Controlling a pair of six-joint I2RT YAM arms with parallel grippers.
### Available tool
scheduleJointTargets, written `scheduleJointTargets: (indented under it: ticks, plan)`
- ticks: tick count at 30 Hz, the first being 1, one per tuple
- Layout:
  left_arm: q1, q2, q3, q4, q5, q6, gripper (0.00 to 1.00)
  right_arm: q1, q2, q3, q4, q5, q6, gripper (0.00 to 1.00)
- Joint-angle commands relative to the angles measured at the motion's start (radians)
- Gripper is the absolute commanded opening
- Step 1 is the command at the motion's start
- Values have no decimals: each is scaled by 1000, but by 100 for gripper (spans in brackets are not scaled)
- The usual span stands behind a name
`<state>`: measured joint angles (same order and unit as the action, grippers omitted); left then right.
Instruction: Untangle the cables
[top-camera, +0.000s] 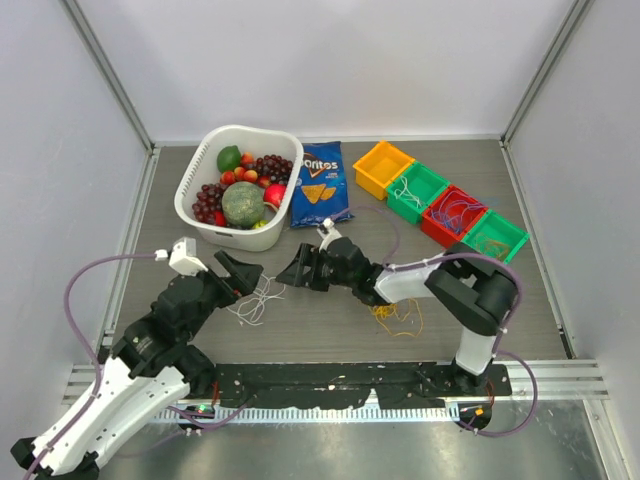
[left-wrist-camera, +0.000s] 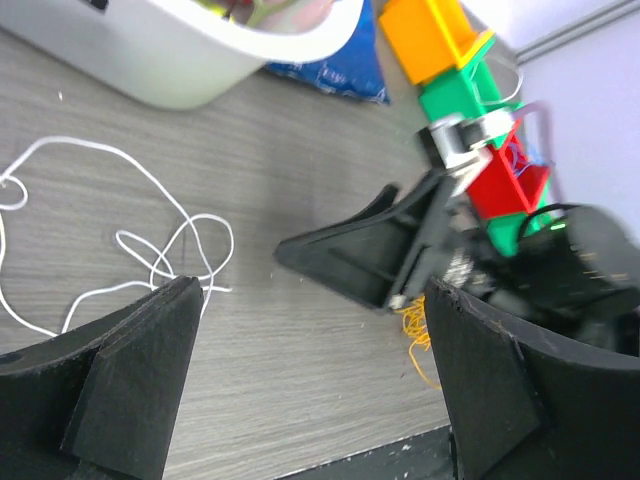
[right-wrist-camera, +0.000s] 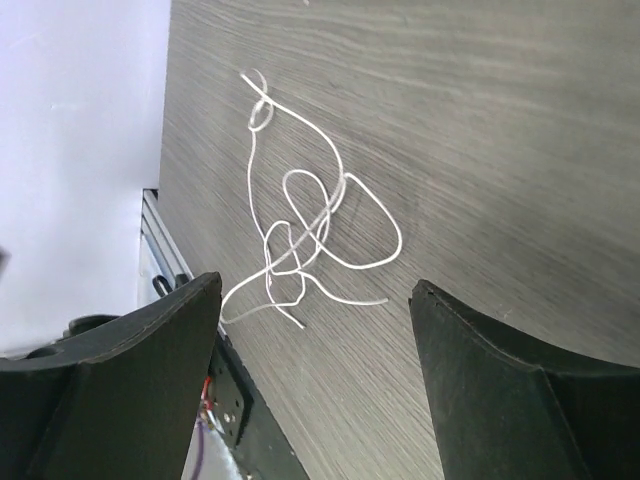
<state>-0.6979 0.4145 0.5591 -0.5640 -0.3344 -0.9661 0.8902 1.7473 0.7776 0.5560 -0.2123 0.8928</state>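
The white cable's loose ends should stay free to slip out of the tangle, so my right gripper will next grab the cable by its looped middle strand (right-wrist-camera: 318, 232).
A white cable (top-camera: 258, 298) lies loosely looped on the grey table between my two grippers. A yellow-orange cable (top-camera: 398, 318) lies in a small tangle under the right arm. My left gripper (top-camera: 245, 272) is open and empty, just left of the white cable. My right gripper (top-camera: 300, 270) is open and empty, just right of it. In the left wrist view the white cable (left-wrist-camera: 150, 240) is left of the open left gripper (left-wrist-camera: 310, 380), with the yellow-orange cable (left-wrist-camera: 415, 335) near the right finger. In the right wrist view the white cable (right-wrist-camera: 300, 230) lies ahead of the open right gripper (right-wrist-camera: 315, 370).
A white basket (top-camera: 185, 190) of fruit stands at the back left, with a blue Doritos bag (top-camera: 321, 184) beside it. A row of small bins runs at the back right: orange (top-camera: 383, 167), green (top-camera: 417, 191), red (top-camera: 453, 214), green (top-camera: 493, 237), some holding cables.
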Motion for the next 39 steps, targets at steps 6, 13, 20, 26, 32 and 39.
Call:
scheduleJointTargets:
  ticks: [6,13,20,26,32,39]
  plan:
    - [5,-68,76,-20,-104,133,96,121,198,98,100,117,377,79]
    - [5,-74,71,-2,-95,153,96,173,279,167,0,260,465,77]
    - [3,-80,90,6,-103,201,96,181,337,253,-127,320,472,46]
    - [3,-77,107,3,-120,245,96,179,272,200,-39,317,370,6]
    - [5,-68,130,3,-123,277,96,107,46,65,5,251,178,1]
    - [5,-54,159,24,-129,328,96,-169,-389,-224,-129,122,89,1]
